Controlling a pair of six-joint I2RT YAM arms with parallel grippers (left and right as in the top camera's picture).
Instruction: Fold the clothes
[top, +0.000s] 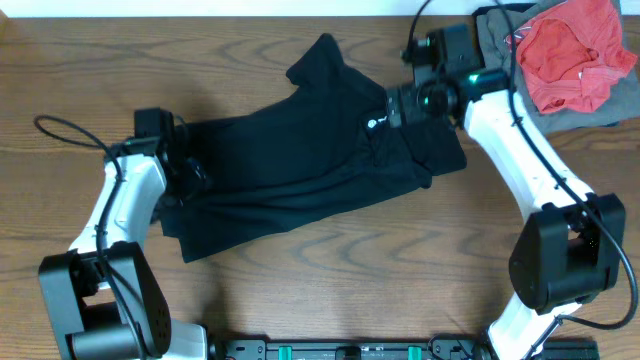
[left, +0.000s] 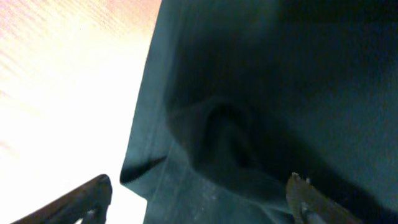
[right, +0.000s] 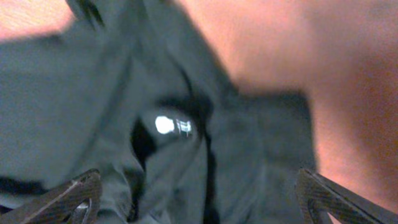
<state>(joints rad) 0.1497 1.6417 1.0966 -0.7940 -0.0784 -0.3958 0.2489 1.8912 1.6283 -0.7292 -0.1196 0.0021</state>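
I next need to lift the black T-shirt (top: 300, 160) by its hem's far corner with my left gripper, to fold the T-shirt's far side over its near side.
The clothes, a black T-shirt (top: 300, 160), lie crumpled across the middle of the wooden table, with one sleeve pointing to the far side. A small white logo patch (top: 373, 124) shows near its right end. My left gripper (top: 190, 170) hovers over the shirt's left edge. In the left wrist view this gripper (left: 199, 186) is open, its fingertips wide apart over a hem fold of the shirt (left: 261, 93). My right gripper (top: 395, 110) is over the shirt's right end. In the right wrist view it (right: 198, 180) is open above the cloth, with the logo patch (right: 165, 125) just ahead.
A red garment (top: 570, 55) lies on a grey garment (top: 495, 30) at the far right corner, close behind the right arm. Bare wooden table (top: 330, 270) runs along the near side. A cable (top: 70, 130) loops beside the left arm.
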